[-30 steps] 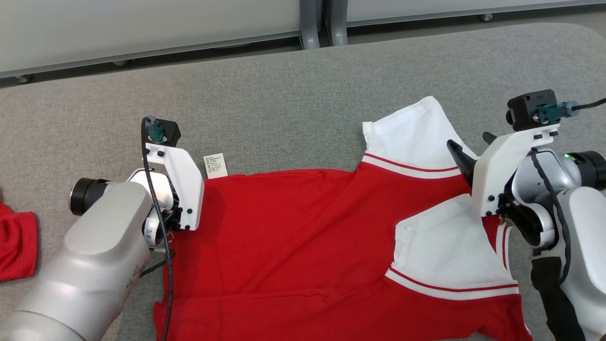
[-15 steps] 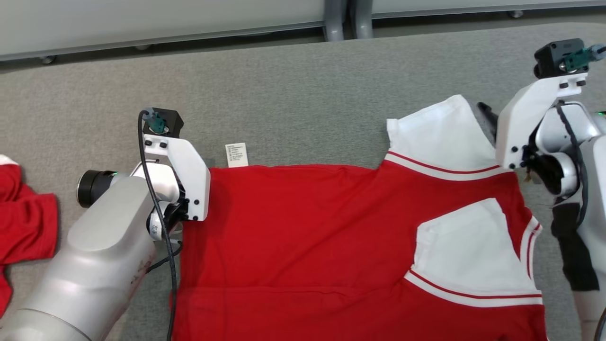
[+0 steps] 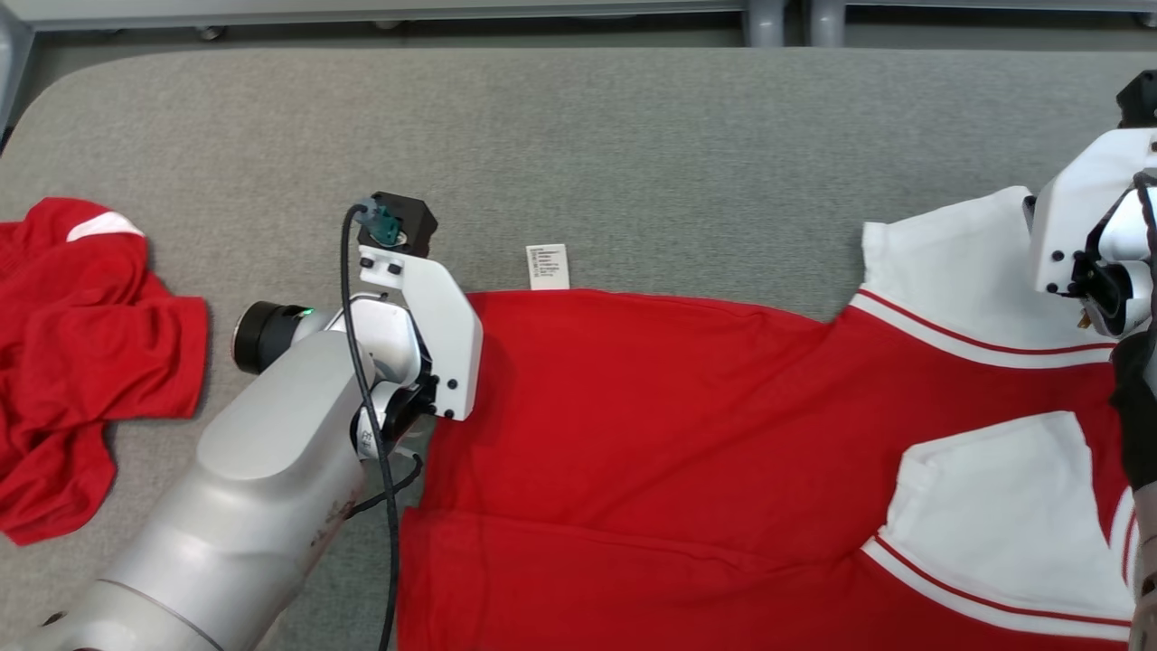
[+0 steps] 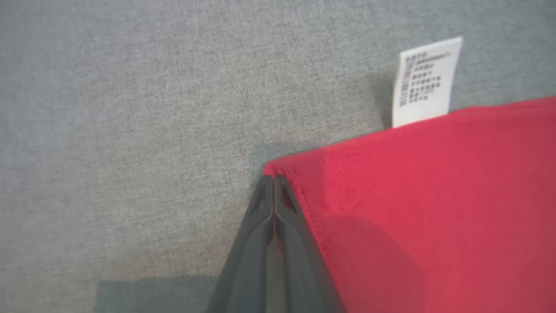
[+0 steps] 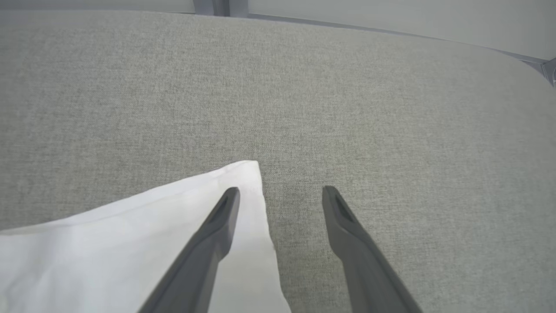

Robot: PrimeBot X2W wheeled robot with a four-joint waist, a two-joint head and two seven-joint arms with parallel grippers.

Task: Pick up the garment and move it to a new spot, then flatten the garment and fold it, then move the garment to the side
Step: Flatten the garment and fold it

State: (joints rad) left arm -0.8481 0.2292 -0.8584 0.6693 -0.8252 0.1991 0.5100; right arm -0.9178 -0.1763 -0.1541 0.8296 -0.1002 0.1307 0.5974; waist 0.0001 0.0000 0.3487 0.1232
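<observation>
I next need to pinch the white sleeve by its corner at its open end (image 3: 1020, 195) with my right gripper, to fold the garment (image 3: 662, 412).
A red garment (image 3: 651, 425) with white sleeves (image 3: 949, 253) lies spread on the grey table (image 3: 633, 136), with a white care label (image 3: 548, 267) poking out at its far edge. In the left wrist view my left gripper (image 4: 273, 178) is shut, its tips pinching the hem corner of the garment (image 4: 434, 208) next to the label (image 4: 423, 82). My left wrist (image 3: 425, 307) covers that corner in the head view. My right gripper (image 5: 280, 191) is open at the tip of the white sleeve (image 5: 130, 234), one finger above the cloth and the other above bare table.
A second red garment (image 3: 81, 344) lies crumpled at the table's left end. Grey metal legs (image 3: 786, 18) stand beyond the far edge. Bare grey cloth (image 5: 347, 87) stretches ahead of the right gripper.
The head camera has swung left, bringing the crumpled garment into view. My right gripper has moved from the shoulder out to the far sleeve's tip. The left gripper stays at the hem corner.
</observation>
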